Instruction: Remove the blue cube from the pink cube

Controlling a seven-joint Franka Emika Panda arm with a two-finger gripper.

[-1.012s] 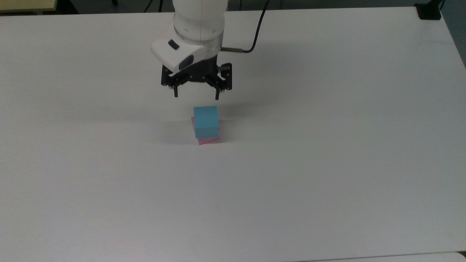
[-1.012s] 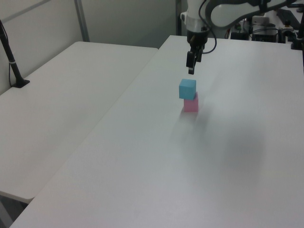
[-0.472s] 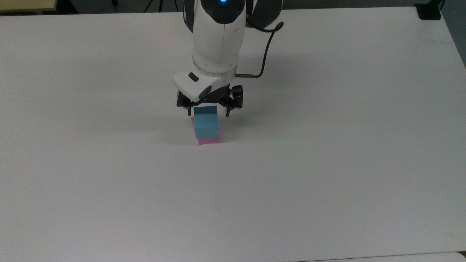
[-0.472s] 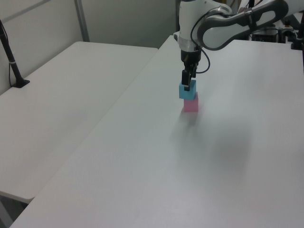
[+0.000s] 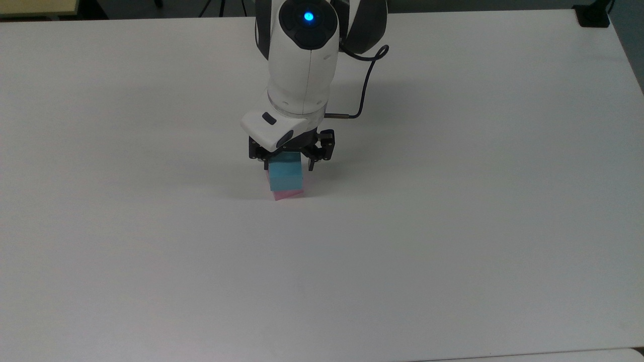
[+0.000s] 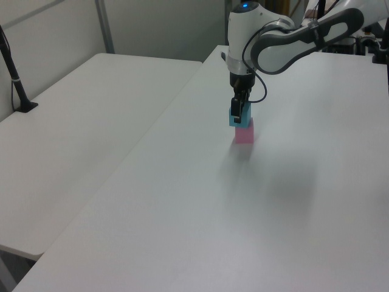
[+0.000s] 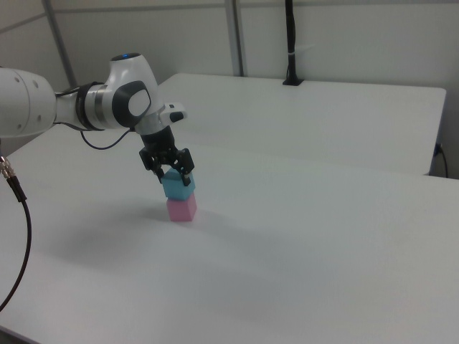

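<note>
The blue cube has to come off the pink cube (image 6: 244,135), so my gripper will grab the blue cube by its opposite sides next.
The blue cube (image 5: 286,177) sits on top of the pink cube (image 5: 288,194), near the middle of the white table (image 5: 453,226). The stack is slightly twisted, with pink edges showing below the blue cube. My gripper (image 5: 287,165) points down over the stack. It is open, with one finger on each side of the blue cube's upper part. In the left view the gripper (image 6: 238,112) covers the top of the blue cube (image 6: 244,121), which rests on the pink cube (image 6: 244,135). The right view shows the gripper (image 7: 174,173) straddling the blue cube (image 7: 178,190) above the pink cube (image 7: 181,208).
A black clamp (image 5: 593,15) sits at the table's far right corner in the top view. A second white table (image 6: 91,121) adjoins on the left view's left, with a black post (image 6: 15,79) on it. A loose cable (image 7: 14,186) hangs at the right view's left.
The gripper has moved from behind and above the stack down over it. Its open fingers now flank the blue cube. Neither cube has moved.
</note>
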